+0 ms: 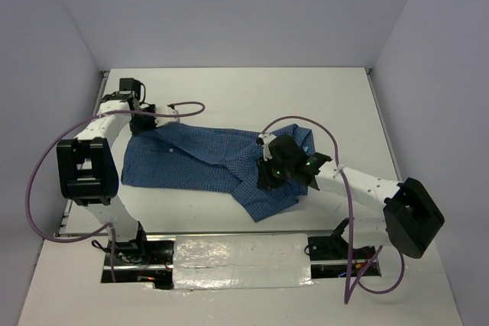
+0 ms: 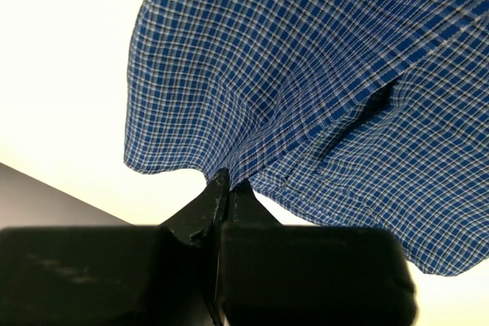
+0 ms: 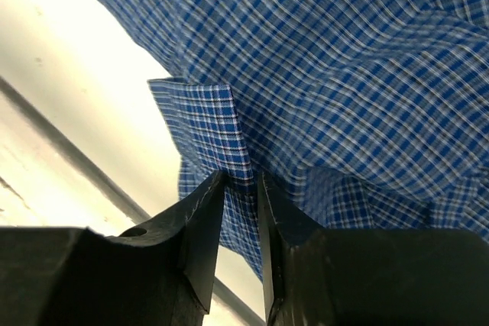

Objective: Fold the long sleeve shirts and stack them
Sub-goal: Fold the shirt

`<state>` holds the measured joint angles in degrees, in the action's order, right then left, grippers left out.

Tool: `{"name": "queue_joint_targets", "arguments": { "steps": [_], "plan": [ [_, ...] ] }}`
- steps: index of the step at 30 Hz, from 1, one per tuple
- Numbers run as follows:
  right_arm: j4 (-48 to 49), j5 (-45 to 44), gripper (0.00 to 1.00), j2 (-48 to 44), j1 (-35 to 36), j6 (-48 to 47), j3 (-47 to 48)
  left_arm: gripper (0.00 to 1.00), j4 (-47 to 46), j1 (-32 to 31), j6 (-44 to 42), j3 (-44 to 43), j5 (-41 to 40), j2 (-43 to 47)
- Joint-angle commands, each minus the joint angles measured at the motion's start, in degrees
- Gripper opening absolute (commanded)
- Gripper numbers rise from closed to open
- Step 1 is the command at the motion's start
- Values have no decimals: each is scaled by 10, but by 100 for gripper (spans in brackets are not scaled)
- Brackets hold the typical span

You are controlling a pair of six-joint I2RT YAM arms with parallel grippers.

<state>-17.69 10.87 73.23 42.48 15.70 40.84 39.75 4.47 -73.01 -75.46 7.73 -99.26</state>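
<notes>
Next, my right gripper grips the shirt's folded cloth edge [image 3: 242, 182], away from the left gripper's corner, to spread the shirt for folding.
One long sleeve shirt [image 1: 200, 159], blue and finely checked, lies spread across the middle of the white table [image 1: 244, 97]. At its far left corner my left gripper [image 1: 145, 115] is shut on the cloth. In the left wrist view the left gripper [image 2: 228, 182] pinches the shirt's edge [image 2: 306, 89], and the cloth fans up from the tips. My right gripper [image 1: 281, 169] sits over the shirt's right part. In the right wrist view the right gripper [image 3: 241, 178] stands open, with a narrow gap. A folded cloth edge [image 3: 206, 124] hangs down between the fingers.
A shiny plastic-covered strip [image 1: 237, 261] runs along the near edge between the two arm bases. Grey walls close in the table at the left, back and right. Purple cables [image 1: 46, 188] loop beside each arm.
</notes>
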Motion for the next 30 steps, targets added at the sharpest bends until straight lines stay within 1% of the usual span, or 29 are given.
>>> {"name": "queue_joint_targets", "arguments": {
  "steps": [1,5,8,12,16,19,20,21,22,23,24,26,27,28,30],
  "plan": [
    [42,31,32,-13,0,17,6,0,9,2,7,10,12,14],
    [59,28,34,-43,13,30,3,0,5,2,10,15,13,13],
    [71,37,36,-46,17,31,-2,0,4,2,13,15,13,11],
    [84,59,40,-2,18,32,-3,0,2,2,15,10,12,7],
    [90,63,43,38,20,32,12,0,2,2,15,10,7,7],
    [79,57,42,63,22,25,24,0,3,4,14,13,7,9],
    [75,57,39,66,23,23,25,0,3,3,14,14,8,11],
    [73,53,22,66,23,22,26,0,2,4,15,15,10,14],
    [71,50,12,62,23,21,28,0,0,5,18,15,10,14],
    [66,45,4,56,23,21,28,0,-3,5,23,15,10,15],
    [62,32,0,38,23,20,31,0,-5,5,30,11,11,15],
    [43,16,0,17,19,9,50,0,-5,7,58,-1,16,11],
    [31,8,0,2,7,2,63,0,-5,7,70,-22,19,2],
    [19,-1,0,-3,-3,-15,101,0,-5,9,100,-35,27,-4],
    [-15,-6,0,-5,-33,-34,148,0,-10,10,131,-79,32,-25]
  ]
}}
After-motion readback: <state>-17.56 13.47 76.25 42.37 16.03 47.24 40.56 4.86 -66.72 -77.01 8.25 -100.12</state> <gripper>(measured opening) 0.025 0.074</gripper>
